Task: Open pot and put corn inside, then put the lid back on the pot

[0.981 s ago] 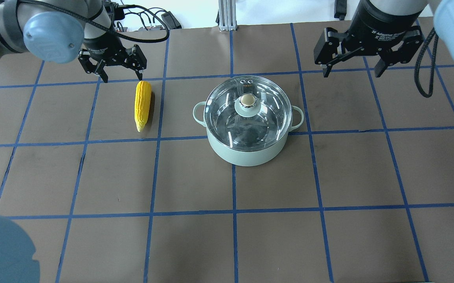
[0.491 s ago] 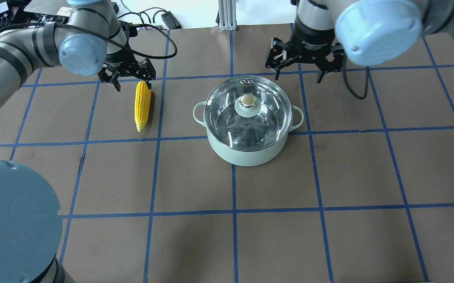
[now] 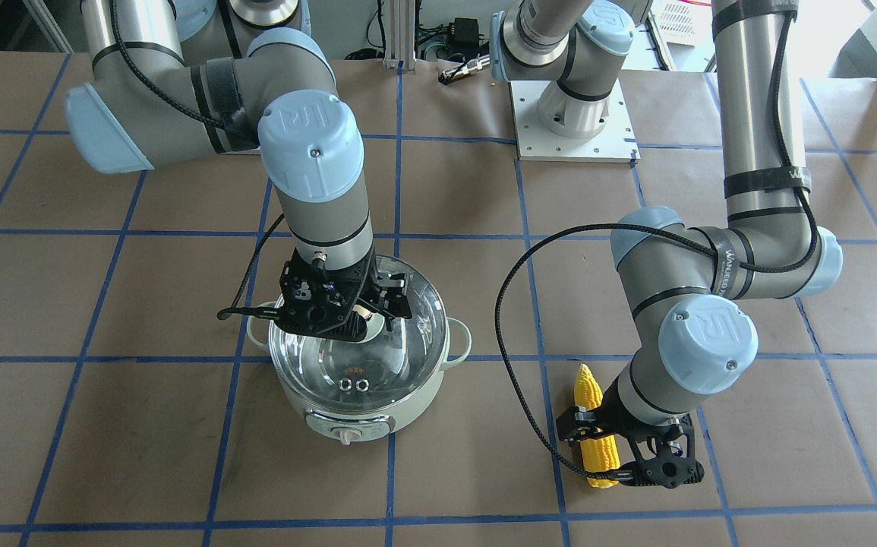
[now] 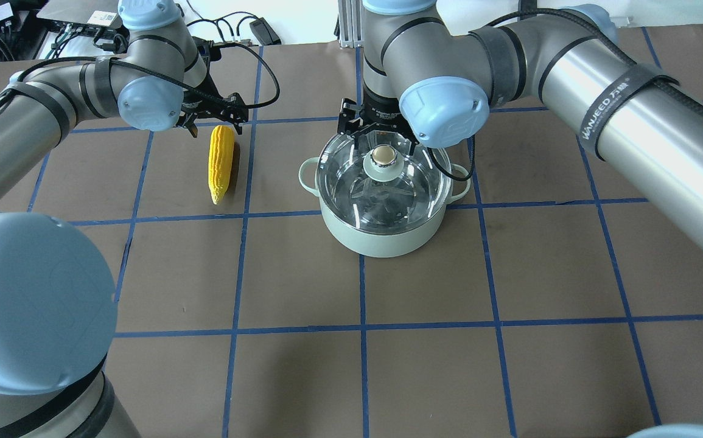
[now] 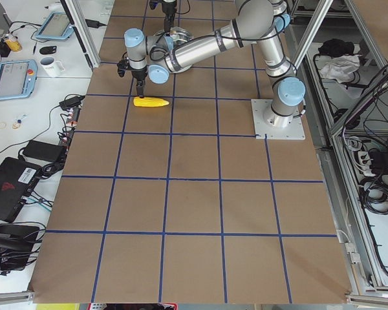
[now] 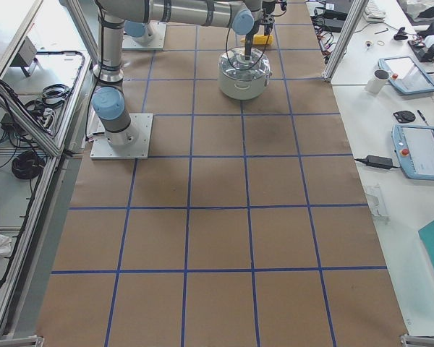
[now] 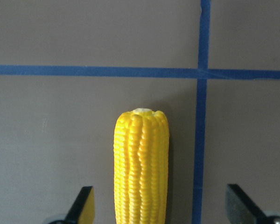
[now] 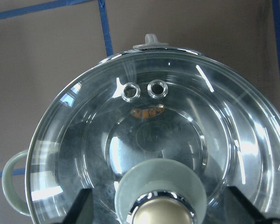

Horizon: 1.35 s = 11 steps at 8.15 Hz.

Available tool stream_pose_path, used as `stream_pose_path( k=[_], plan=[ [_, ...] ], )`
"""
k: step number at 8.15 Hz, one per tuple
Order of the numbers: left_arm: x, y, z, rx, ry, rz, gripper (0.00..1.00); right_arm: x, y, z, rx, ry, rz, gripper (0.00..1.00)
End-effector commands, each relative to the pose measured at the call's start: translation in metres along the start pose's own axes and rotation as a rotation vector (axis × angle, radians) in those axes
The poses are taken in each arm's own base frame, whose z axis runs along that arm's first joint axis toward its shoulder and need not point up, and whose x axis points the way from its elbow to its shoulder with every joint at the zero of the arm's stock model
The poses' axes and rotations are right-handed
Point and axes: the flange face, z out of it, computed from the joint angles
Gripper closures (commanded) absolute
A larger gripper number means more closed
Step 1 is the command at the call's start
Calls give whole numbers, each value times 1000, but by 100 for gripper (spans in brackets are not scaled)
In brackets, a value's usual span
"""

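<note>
The glass lid is wider than my fingers can span. My right gripper next needs to grab it by its brass knob (image 3: 373, 324) to open the pot.
The mint-green pot (image 4: 381, 240) stands mid-table with the glass lid (image 4: 351, 182) on it. My right gripper (image 4: 383, 141) is open and hangs just above the lid. In the right wrist view its fingers (image 8: 83, 207) flank the brass knob (image 8: 161, 212) without touching it. The yellow corn (image 4: 221, 161) lies on the table to the pot's left, its pointed end toward me. My left gripper (image 4: 214, 120) is open over the corn's blunt far end. In the left wrist view the corn (image 7: 141, 168) lies between the open fingers (image 7: 82, 205).
The brown table (image 4: 509, 274) carries a blue tape grid. In the front view the pot's dial (image 3: 345, 435) faces away from me. Cables and a power brick (image 4: 263, 27) lie beyond the far edge. My left arm's elbow (image 4: 28, 304) fills the near left corner.
My right gripper has swung left from the far right to over the lid's knob. My left gripper has shifted right and settled over the corn's blunt end. Pot, lid and corn have not moved.
</note>
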Motion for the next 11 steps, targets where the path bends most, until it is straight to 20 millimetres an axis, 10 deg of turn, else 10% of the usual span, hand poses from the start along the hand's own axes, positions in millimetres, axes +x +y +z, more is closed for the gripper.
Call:
stream_pose_path(
  k=[1,4,6,11],
  plan=[
    [-2,-5,33,-21,1,4,0,-5,-2,26,-28,14,-7,0],
    [-12,-7,55,-54,2,-7,0,-3,2,12,-21,11,7,4],
    [-14,-7,58,-57,0,-22,48,-2,5,9,-29,15,3,22],
    [-17,-8,31,-28,-40,-67,97,-2,4,10,-37,19,4,86]
  ],
)
